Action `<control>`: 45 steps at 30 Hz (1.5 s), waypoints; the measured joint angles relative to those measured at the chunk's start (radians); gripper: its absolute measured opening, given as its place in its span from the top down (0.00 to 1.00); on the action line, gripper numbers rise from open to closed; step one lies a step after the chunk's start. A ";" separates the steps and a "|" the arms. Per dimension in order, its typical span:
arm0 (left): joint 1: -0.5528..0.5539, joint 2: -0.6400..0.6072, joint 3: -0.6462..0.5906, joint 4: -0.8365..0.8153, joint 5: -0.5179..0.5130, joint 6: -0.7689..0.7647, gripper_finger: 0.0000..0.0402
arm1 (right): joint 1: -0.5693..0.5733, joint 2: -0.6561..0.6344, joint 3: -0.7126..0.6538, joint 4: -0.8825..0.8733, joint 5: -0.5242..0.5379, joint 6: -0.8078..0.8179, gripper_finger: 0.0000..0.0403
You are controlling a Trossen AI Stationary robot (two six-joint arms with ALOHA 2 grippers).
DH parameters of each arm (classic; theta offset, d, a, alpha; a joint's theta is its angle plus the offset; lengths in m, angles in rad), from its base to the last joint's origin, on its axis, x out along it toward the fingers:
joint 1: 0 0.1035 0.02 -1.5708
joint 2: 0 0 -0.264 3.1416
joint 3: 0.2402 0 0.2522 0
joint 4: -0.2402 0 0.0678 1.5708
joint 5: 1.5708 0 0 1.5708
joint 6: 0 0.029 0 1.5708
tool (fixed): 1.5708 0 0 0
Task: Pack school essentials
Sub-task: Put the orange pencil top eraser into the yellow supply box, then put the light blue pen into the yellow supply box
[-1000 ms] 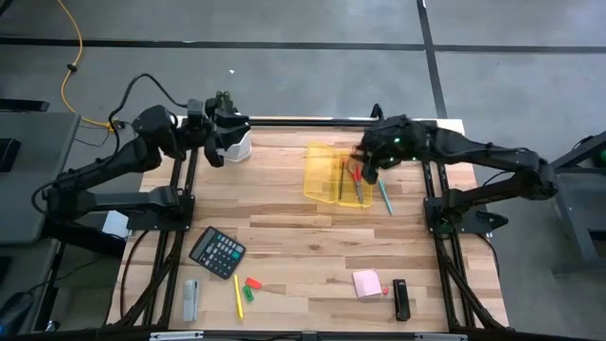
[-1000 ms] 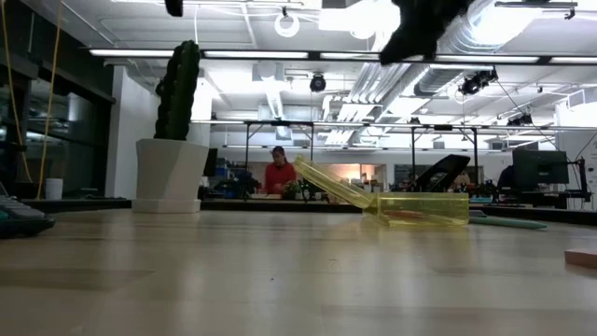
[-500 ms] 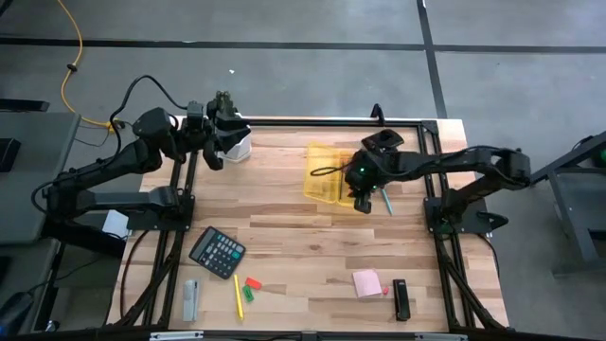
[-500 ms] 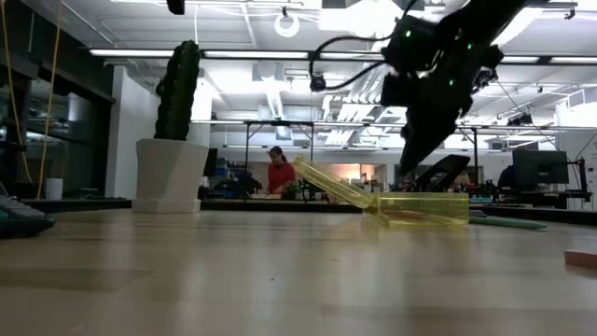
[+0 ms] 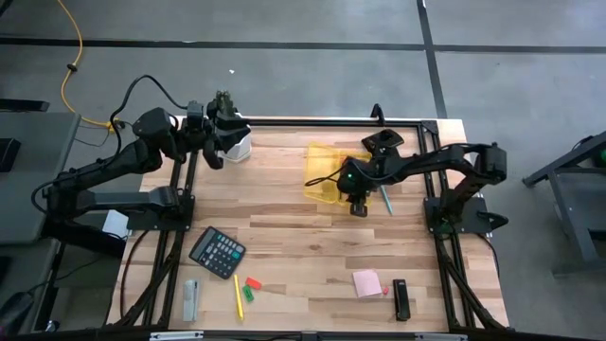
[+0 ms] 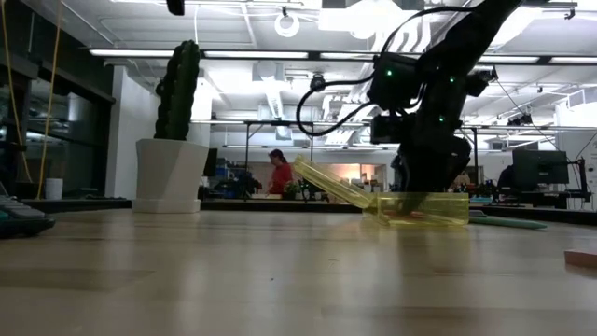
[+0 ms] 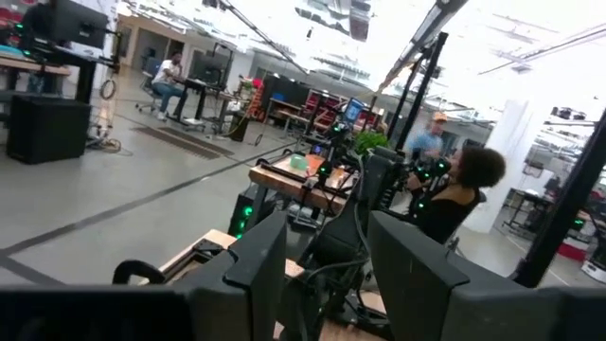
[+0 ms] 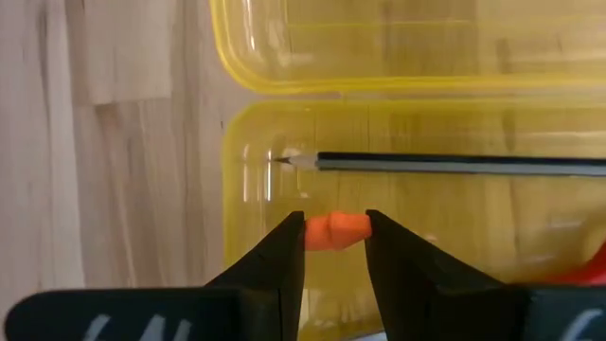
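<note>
The orange piece (image 8: 336,230) is standing inside the rim of the yellow tray (image 8: 417,218). My right gripper should open and let go of it.
A clear yellow case (image 5: 327,170) lies open on the far middle of the table, its lid (image 6: 331,184) slanting up beside the tray (image 6: 424,207). In the tray lie a dark pencil (image 8: 454,163) and something red (image 8: 589,270). My right gripper (image 8: 334,220) points down into the tray's near end (image 5: 358,206), shut on a small orange piece (image 8: 336,230). A teal pen (image 5: 385,197) lies on the table just right of the case. My left gripper (image 7: 327,223) hangs open and high at the far left (image 5: 220,133), with nothing between its fingers. My right gripper pinches the orange piece by its two ends (image 8: 312,232) between its two fingertips. The fingers slant steeply down from above into the tray. Whether the piece rests on the tray's floor or hangs just above it, I cannot tell.
Near the front edge lie a dark calculator (image 5: 218,252), a grey bar (image 5: 190,298), a yellow pencil (image 5: 237,294), an orange-red piece (image 5: 253,282), a green piece (image 5: 247,294), a pink pad (image 5: 367,283) and a black object (image 5: 401,298). A potted cactus (image 6: 173,140) stands far left.
My right gripper has come down from high above the case into the tray's near end and tipped from a slant to steeply downward. The case has stayed in place.
</note>
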 joint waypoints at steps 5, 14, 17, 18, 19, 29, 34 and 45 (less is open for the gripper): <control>0.000 0.000 0.000 0.000 -0.006 0.000 0.65 | 0.000 0.007 0.001 0.036 0.001 0.000 0.77; 0.000 0.000 0.000 0.000 -0.006 0.000 0.65 | 0.000 0.007 0.001 0.036 -0.028 0.006 0.60; 0.000 0.000 0.000 0.000 -0.006 0.000 0.65 | 0.000 0.004 0.001 0.037 -0.028 0.005 0.52; 0.000 0.000 0.000 0.000 -0.006 0.000 0.65 | 0.000 -0.001 0.001 0.037 -0.028 0.002 0.50; 0.000 0.000 0.000 -0.001 -0.006 0.000 0.65 | 0.000 -0.008 0.001 0.036 -0.028 0.001 0.49; 0.000 0.000 0.000 -0.001 -0.006 0.000 0.65 | 0.000 -0.237 0.001 -0.076 0.057 0.003 0.46; 0.000 0.000 0.000 -0.004 -0.003 0.000 0.65 | 0.000 -0.452 0.001 -0.068 0.130 0.144 0.48; 0.000 0.000 0.000 -0.071 0.018 0.073 0.65 | 0.003 -0.658 0.001 0.463 0.171 0.283 0.49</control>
